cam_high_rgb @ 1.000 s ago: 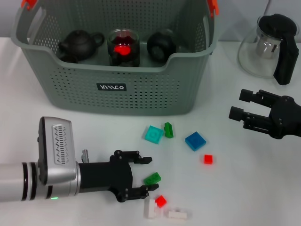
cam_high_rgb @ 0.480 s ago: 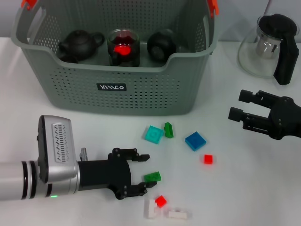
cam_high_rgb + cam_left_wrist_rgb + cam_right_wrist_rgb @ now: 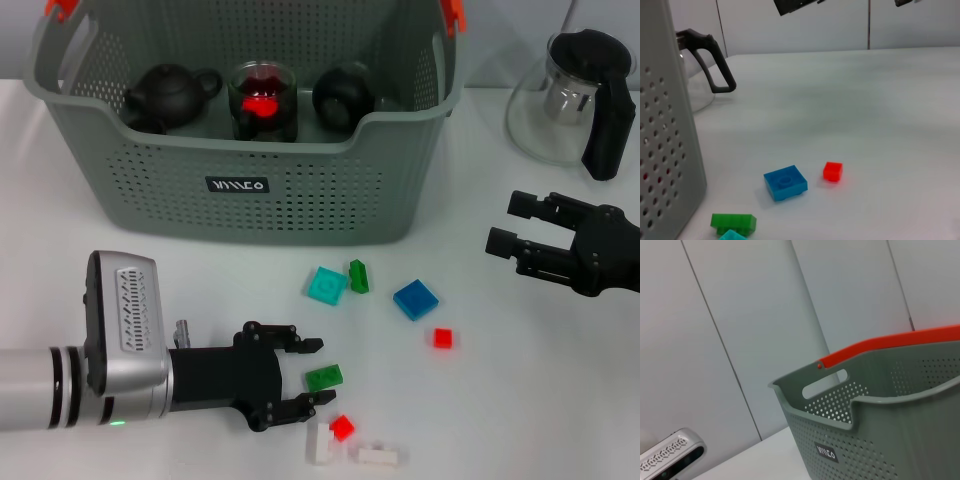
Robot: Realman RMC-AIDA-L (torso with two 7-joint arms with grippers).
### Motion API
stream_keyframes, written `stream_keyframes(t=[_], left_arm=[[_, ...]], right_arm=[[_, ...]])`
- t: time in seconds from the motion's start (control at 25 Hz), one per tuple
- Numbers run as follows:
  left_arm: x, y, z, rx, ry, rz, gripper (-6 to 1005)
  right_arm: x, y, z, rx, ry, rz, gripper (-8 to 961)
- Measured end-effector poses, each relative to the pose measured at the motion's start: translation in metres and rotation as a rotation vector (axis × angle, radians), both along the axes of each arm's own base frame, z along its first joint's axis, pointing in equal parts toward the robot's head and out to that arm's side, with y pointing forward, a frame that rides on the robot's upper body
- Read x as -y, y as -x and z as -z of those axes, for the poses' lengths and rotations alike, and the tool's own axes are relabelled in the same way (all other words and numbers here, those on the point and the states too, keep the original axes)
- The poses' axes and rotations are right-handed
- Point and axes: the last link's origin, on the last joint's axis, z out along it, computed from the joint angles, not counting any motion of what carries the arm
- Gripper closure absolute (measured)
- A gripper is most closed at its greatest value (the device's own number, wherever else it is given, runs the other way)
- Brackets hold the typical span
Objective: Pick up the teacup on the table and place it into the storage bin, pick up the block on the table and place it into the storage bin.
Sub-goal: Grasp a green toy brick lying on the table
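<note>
The fingers of my left gripper reach down around the small green block, so my left gripper should close now. Closing now would hold the block.
My left gripper lies low over the table at the front, open, with a small green block between its fingers. I cannot tell whether the fingers touch it. The grey perforated storage bin stands at the back. In it a glass teacup with something red inside stands between two dark pots. The left wrist view shows the bin wall, a blue block, a red block and a green block. My right gripper hovers open at the right, holding nothing.
More blocks lie loose on the table: red and white by the left fingertips, another white, teal, green, blue, red. A glass pitcher with a black handle stands at the back right.
The left gripper drew back a little and came forward again around the green block, its fingers still apart. The right arm has not moved.
</note>
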Motion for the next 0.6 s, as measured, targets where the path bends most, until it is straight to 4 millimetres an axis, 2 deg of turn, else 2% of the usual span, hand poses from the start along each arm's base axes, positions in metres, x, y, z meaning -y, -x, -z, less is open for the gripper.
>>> stream_keyframes(t=[0.28, 0.52, 0.6], left_arm=[[0.0029, 0.0013, 0.0001, -0.011, -0.01, 0.047, 422], [0.002, 0.0015, 0.0003, -0.019, -0.012, 0.051, 576], [0.0019, 0.0015, 0.0004, -0.019, -0.012, 0.052, 666]], right_arm=[[-0.0008, 0.0008, -0.0002, 0.001, 0.0, -0.003, 146], [-0.0021, 0.0021, -0.0004, 0.001, -0.001, -0.008, 147], [-0.0028, 0.0028, -0.0004, 0.001, -0.001, -0.01, 147]])
